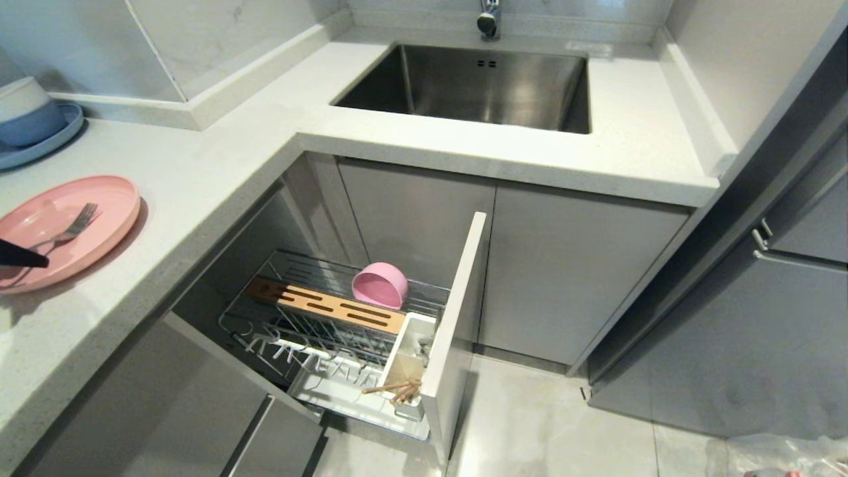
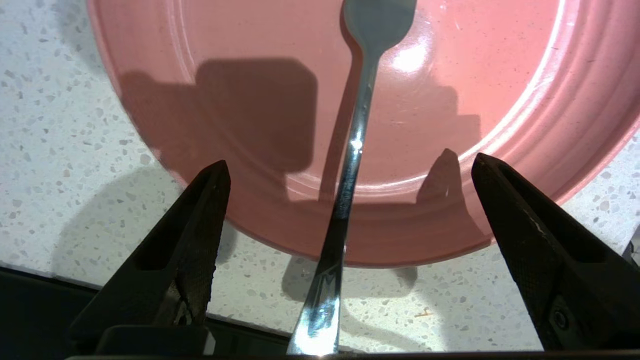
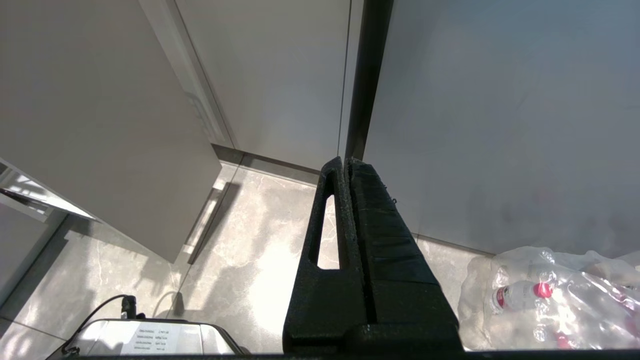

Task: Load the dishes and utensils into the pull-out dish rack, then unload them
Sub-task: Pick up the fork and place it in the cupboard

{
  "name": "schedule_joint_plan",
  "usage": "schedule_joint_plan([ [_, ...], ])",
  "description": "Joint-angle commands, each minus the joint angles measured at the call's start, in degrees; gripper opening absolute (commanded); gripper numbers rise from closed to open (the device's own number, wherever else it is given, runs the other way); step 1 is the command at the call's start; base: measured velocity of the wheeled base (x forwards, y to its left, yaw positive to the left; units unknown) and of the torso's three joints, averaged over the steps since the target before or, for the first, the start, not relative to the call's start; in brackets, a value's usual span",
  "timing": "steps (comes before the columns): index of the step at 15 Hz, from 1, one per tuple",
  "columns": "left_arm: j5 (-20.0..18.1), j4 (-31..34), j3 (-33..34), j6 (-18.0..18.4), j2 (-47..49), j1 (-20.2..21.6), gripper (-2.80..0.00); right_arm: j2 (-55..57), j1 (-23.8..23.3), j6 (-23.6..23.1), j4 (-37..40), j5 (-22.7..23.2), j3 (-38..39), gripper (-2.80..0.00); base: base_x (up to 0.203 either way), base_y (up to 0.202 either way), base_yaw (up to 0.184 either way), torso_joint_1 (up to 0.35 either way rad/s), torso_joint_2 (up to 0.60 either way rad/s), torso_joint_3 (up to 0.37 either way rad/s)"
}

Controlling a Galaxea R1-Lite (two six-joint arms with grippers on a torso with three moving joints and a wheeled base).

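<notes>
Both fingers reach down beside the handle, level with the pink plate's rim, and closing now would catch the fork. It is time to close my left gripper.
The shallow pink plate lies on the worktop at the left, and the grey metal fork rests on it. The fork's handle sticks out over the plate's rim. My left gripper is open, its fingers wide on either side of the handle and not touching it. The pull-out dish rack stands drawn out below the worktop. The pink bowl sits on its side in it, and the chopsticks are in its white utensil cup. My right gripper is shut and empty, hanging above the floor.
A blue plate with blue and white bowls stands at the far left of the worktop. The steel sink is at the back. The rack's grey cabinet front juts into the floor space. A plastic bag of bottles lies on the floor.
</notes>
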Motion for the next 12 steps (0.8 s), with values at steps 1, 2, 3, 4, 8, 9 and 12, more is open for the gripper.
schedule_joint_plan([
  [1, 0.0, 0.5, 0.1, 0.1, 0.0, -0.4, 0.0, 0.0, 0.0, 0.0, 0.0, 0.0, 0.0, -2.8, 0.0, 0.0, 0.0, 0.0, 0.0, 0.0],
  [2, 0.0, 0.5, 0.1, 0.2, 0.0, -0.6, 0.0, 0.0, 0.0, 0.0, 0.0, 0.1, 0.0, -2.8, 0.0, 0.0, 0.0, 0.0, 0.0, 0.0],
  [3, 0.0, 0.6, 0.1, 0.1, 0.0, -0.8, 0.0, 0.0, 0.0, 0.0, 0.0, 0.1, 0.0, -2.8, 0.0, 0.0, 0.0, 0.0, 0.0, 0.0],
  [4, 0.1, 0.6, 0.1, 0.1, 0.0, -0.9, 0.0, 0.0, 0.0, 0.0, 0.0, 0.0, 0.0, -2.8, 0.0, 0.0, 0.0, 0.0, 0.0, 0.0],
  [8, 1.8, 0.0, 0.2, 0.2, 0.0, -1.3, 0.0, 0.0, 0.0, 0.0, 0.0, 0.1, 0.0, -2.8, 0.0, 0.0, 0.0, 0.0, 0.0, 0.0],
  [9, 2.1, -0.1, 0.3, 0.2, 0.1, -1.3, 0.0, 0.0, 0.0, 0.0, 0.0, 0.1, 0.0, -2.8, 0.0, 0.0, 0.0, 0.0, 0.0, 0.0],
  [12, 2.5, -0.3, 0.3, 0.2, 0.2, -1.4, 0.0, 0.0, 0.0, 0.0, 0.0, 0.1, 0.0, -2.8, 0.0, 0.0, 0.0, 0.0, 0.0, 0.0],
])
